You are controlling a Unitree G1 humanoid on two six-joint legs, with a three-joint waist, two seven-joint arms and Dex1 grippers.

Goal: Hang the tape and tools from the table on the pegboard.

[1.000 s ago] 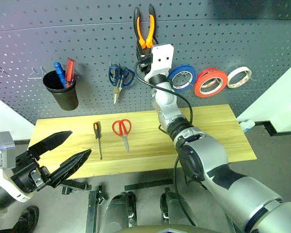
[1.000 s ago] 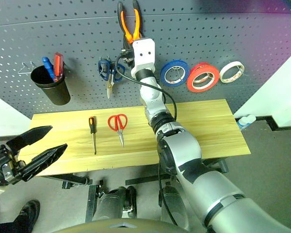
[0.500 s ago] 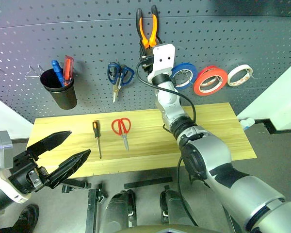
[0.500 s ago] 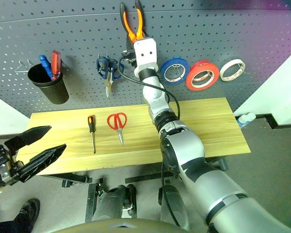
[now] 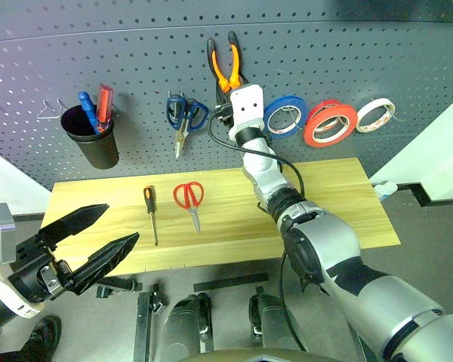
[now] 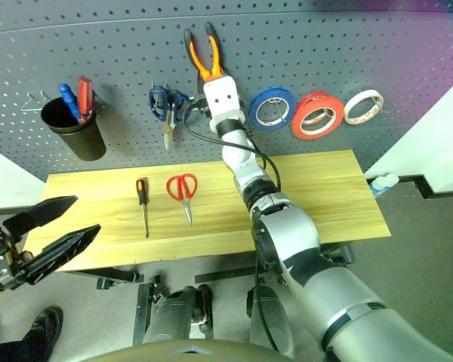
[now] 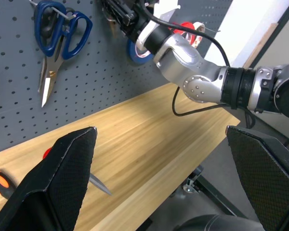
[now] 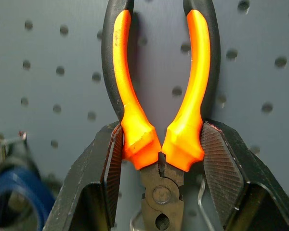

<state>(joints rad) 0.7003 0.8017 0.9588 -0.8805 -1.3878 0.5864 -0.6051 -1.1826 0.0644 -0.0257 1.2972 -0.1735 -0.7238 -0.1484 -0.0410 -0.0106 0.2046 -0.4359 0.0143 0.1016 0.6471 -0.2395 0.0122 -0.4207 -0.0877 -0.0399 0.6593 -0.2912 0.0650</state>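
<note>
My right gripper should open. The metal jaws of the pliers are inside the wire hook in my right wrist view, so the orange-and-black pliers would hang.
My right gripper (image 8: 161, 144) is shut on the orange-and-black pliers (image 5: 226, 64), pinching them at the base of the handles. It holds them handles-up against the dark grey pegboard (image 5: 136, 53). The big red tape roll (image 5: 330, 123) hangs on the pegboard to the right of the pliers. On the wooden table (image 5: 332, 204) lie the red-handled scissors (image 5: 190, 197) and, to their left, the slim screwdriver (image 5: 150, 211). My left gripper (image 5: 106, 234) stands open and empty, low in front of the table's left end.
A black cup (image 5: 90, 139) with a blue and a red tool hangs at the left of the pegboard. Blue scissors (image 5: 185, 117) hang just left of the pliers. A blue roll (image 5: 285, 117) and a small pale roll (image 5: 375, 115) flank the red tape.
My right gripper has sunk a little down the pegboard with the pliers and rolled slightly, so the handles now lean left. The left gripper has stayed still.
</note>
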